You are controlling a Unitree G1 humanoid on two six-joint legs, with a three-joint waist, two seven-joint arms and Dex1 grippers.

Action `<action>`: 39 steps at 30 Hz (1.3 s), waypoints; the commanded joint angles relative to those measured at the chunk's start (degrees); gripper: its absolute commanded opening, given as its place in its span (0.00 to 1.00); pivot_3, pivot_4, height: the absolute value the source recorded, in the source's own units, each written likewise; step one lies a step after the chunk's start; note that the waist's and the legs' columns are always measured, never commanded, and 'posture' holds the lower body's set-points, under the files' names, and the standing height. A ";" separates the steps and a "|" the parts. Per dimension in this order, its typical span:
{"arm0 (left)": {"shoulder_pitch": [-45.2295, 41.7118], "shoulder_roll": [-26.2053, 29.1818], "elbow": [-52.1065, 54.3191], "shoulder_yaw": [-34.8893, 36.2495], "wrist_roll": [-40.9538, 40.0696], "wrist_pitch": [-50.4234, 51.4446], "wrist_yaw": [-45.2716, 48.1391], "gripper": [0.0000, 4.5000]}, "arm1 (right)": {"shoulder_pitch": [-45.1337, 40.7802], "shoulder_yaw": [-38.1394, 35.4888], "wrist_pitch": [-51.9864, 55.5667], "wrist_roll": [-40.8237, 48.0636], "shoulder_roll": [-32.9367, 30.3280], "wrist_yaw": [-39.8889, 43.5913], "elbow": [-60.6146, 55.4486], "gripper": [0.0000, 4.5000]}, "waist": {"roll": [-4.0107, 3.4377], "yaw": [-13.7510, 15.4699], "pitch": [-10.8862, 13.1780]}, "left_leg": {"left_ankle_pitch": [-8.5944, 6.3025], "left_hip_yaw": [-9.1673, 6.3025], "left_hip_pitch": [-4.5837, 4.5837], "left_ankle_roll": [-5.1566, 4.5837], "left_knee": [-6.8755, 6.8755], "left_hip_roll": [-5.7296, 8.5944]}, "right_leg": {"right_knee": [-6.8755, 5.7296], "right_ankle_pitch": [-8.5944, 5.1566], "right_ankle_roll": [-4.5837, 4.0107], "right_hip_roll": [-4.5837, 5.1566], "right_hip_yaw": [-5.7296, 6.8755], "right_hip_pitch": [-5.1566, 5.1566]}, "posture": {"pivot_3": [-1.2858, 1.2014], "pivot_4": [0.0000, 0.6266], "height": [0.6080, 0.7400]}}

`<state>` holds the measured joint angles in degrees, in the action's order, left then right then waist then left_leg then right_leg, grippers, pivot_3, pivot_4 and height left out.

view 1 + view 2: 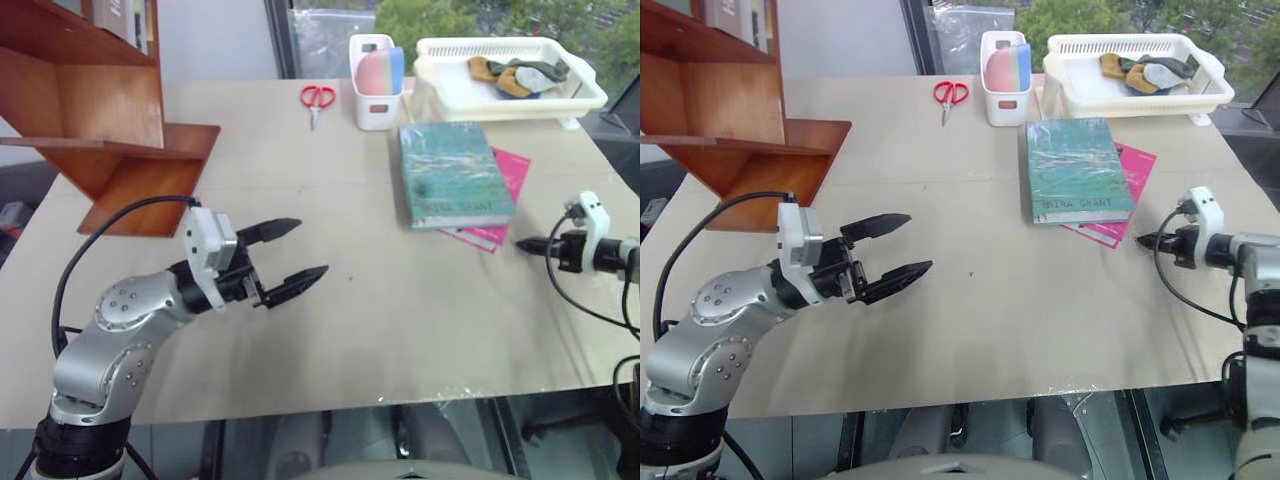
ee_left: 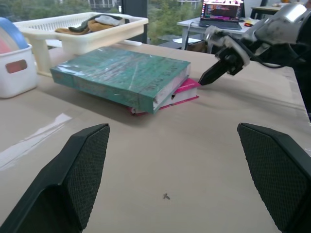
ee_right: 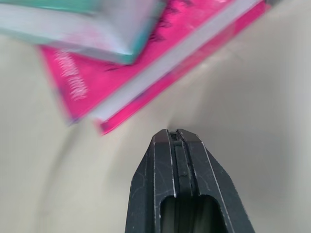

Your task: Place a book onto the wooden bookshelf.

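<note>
The pink book props up the teal book and leaves a gap under its spine, so my left gripper should next grab the teal book by its overhanging spine (image 1: 408, 196).
The thick teal-green book (image 1: 455, 172) lies flat on the table, stacked on a thinner pink book (image 1: 497, 200) whose edge sticks out to the right. My right gripper (image 1: 524, 244) is shut and empty, its tip low over the table just right of the pink book's near corner (image 3: 104, 124). My left gripper (image 1: 300, 252) hangs open over the table's left middle, well apart from the books, nothing between its fingers. The reddish-brown wooden bookshelf (image 1: 100, 130) stands at the table's far left corner.
A white basket tray (image 1: 505, 85) holding cloth-like items sits at the back right. A small white bin (image 1: 377, 85) with pastel items stands beside it, and red scissors (image 1: 317, 98) lie to its left. A black cable loops above my left arm.
</note>
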<state>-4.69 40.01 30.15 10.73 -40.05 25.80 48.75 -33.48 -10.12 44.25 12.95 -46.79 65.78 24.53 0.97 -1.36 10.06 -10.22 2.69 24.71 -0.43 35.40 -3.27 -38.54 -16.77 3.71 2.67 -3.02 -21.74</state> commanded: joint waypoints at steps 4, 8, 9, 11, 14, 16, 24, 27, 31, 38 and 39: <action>-0.98 0.15 0.14 0.21 0.01 -0.86 0.67 1.00 | -2.50 -2.54 8.54 9.38 -1.04 -1.81 -20.27 0.01 | 0.01 -0.44 0.00 | 0.00 -0.07 -0.02 0.00 0.02 -0.01 | -0.03 0.00 0.00 -0.01 0.04 0.02 | 0.52 0.24 1.00; -2.10 -0.21 -0.42 -0.58 0.36 -0.84 0.59 1.00 | -9.22 4.77 2.01 5.80 4.79 -5.99 -16.25 0.01 | 0.07 -0.98 -0.01 | 0.00 -0.06 0.01 0.00 0.06 0.00 | -0.01 0.00 0.00 -0.01 0.03 0.01 | 0.52 0.24 1.00; -2.18 -0.30 -0.46 -0.74 0.50 -0.89 0.57 1.00 | -11.17 6.39 -0.09 3.98 6.55 -7.73 -12.92 0.01 | 0.07 -1.01 -0.01 | 0.00 -0.06 -0.01 0.00 0.06 0.00 | -0.02 0.00 0.00 -0.02 0.03 0.01 | 0.52 0.24 1.00; -2.22 -0.55 -0.41 -0.95 0.80 -1.08 0.44 1.00 | -14.59 10.08 -4.35 0.06 9.16 -10.25 -5.61 0.01 | 0.08 -1.01 -0.01 | 0.00 -0.08 0.03 0.00 0.06 0.00 | -0.02 0.00 0.00 -0.02 0.04 0.00 | 0.52 0.24 1.00; -1.86 -0.81 -0.03 -0.96 0.99 -1.35 0.03 1.00 | -18.87 14.08 -9.16 -3.47 12.16 -10.74 5.87 0.01 | 0.11 -0.67 0.02 | 0.00 -0.08 0.09 0.00 0.07 0.02 | 0.00 0.00 0.00 -0.01 0.06 -0.02 | 0.52 0.24 1.00; -1.42 -0.86 0.21 -0.90 1.07 -1.52 -0.04 1.00 | -20.82 15.96 -12.22 -5.18 13.08 -9.26 11.15 0.01 | 0.11 -0.58 0.01 | 0.00 -0.08 0.12 0.00 0.07 0.02 | 0.04 0.00 -0.01 0.00 0.07 -0.02 | 0.52 0.24 1.00; 0.29 -1.42 0.78 -0.68 1.47 -2.38 -0.70 1.00 | -21.67 24.36 -19.26 -12.18 6.95 3.26 17.79 0.01 | 0.30 0.00 -0.13 | 0.00 -0.16 0.03 -0.01 0.06 0.00 | 0.04 -0.01 -0.02 0.01 0.18 0.06 | 0.52 0.24 1.00; 0.37 -1.67 0.67 -0.92 1.66 -2.63 -0.78 1.00 | -21.07 24.26 -20.06 -13.04 4.59 4.60 18.69 0.01 | 0.34 0.70 -0.16 | 0.00 -0.16 0.03 -0.01 0.07 0.00 | 0.04 0.00 -0.02 0.02 0.20 0.07 | 0.52 0.24 1.00; -0.37 -2.01 -0.10 -1.38 1.95 -2.87 -0.41 1.00 | -20.39 23.92 -20.65 -14.13 2.72 4.61 18.99 0.01 | 0.47 0.86 -0.25 | 0.00 -0.17 0.03 -0.01 0.10 0.00 | 0.03 0.00 -0.03 0.04 0.22 0.11 | 0.52 0.24 1.00; -1.56 -2.35 -1.16 -1.97 2.49 -3.02 0.33 1.00 | -16.77 23.68 -21.66 -15.04 -2.14 6.45 15.72 0.01 | 0.75 1.14 -0.46 | 0.00 -0.25 0.03 -0.01 0.17 0.01 | 0.03 0.00 -0.03 0.06 0.31 0.14 | 0.52 0.24 1.00; -1.61 -2.39 -1.20 -1.99 2.51 -3.03 0.37 1.00 | -16.44 22.97 -21.43 -14.69 -2.72 6.18 14.82 0.01 | 0.78 1.18 -0.48 | -0.01 -0.27 0.02 -0.01 0.18 0.02 | 0.04 0.00 -0.03 0.08 0.33 0.14 | 0.52 0.24 1.00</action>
<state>-5.74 37.77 28.54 8.51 -37.43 23.77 48.77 -52.76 11.64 21.80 0.64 -48.12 71.51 38.13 1.76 -0.17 9.58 -10.22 2.41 24.74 -0.44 35.59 -3.25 -38.49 -16.78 3.68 2.74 -2.68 -21.60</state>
